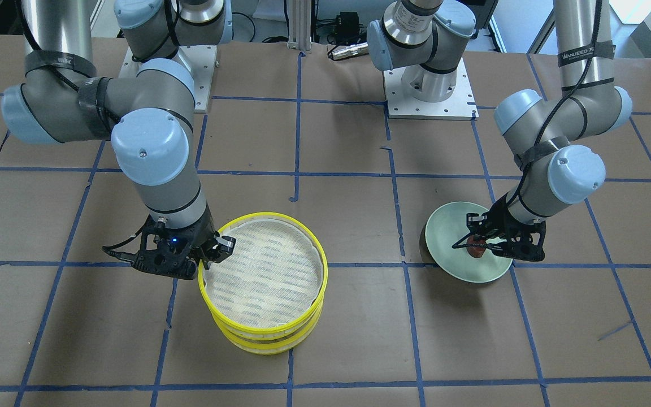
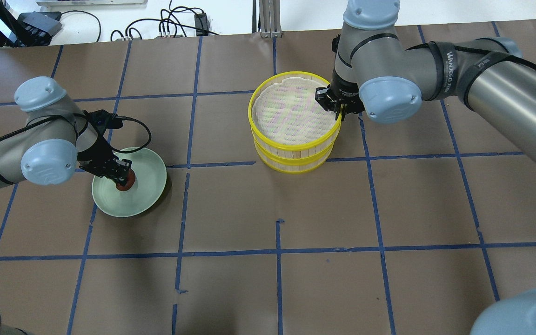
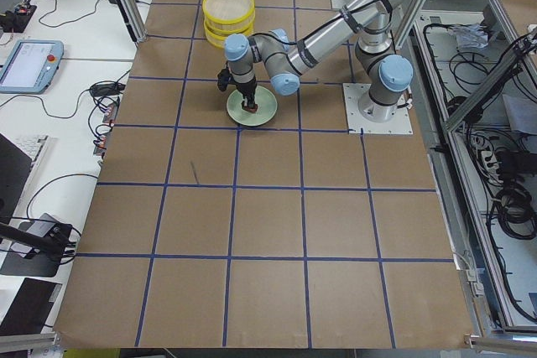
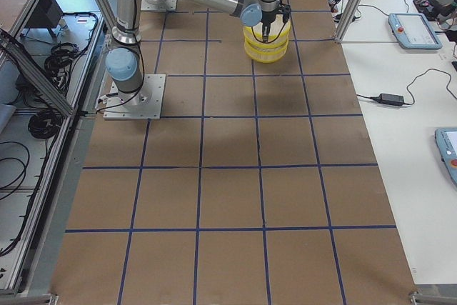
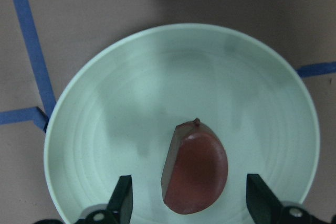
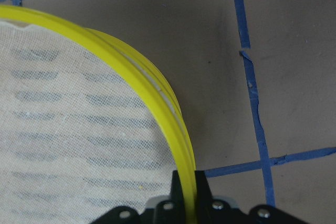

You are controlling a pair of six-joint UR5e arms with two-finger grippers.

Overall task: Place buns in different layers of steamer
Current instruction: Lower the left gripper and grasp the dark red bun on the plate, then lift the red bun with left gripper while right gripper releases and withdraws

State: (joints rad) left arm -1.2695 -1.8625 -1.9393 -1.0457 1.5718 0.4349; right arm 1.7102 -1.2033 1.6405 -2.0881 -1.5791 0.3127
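Observation:
Next, my left gripper grabs the bun by its rounded end [image 1: 478, 251] opposite the nub, to place the reddish-brown bun in the steamer's top layer [image 1: 266, 275].
The dark reddish-brown bun [image 5: 197, 174] lies on the pale green plate [image 5: 157, 77]. My left gripper [image 5: 190, 198] is open and low over the plate, one finger on each side of the bun; it also shows in the overhead view [image 2: 121, 174]. The two steamer layers stand stacked, the top layer [image 2: 291, 73] on the lower layer [image 2: 296, 165]. The top layer's mesh liner [image 2: 291, 111] is bare. My right gripper [image 6: 185, 190] is shut on the top layer's yellow rim [image 6: 157, 98], on the right side in the overhead view. The white bun is not in view.
The brown table [image 2: 277, 209] has blue tape grid lines. The plate [image 2: 147, 163] is at my left and the steamer stack at centre-right, about one grid square apart. The arm bases [image 1: 427, 90] stand at the robot's side of the table.

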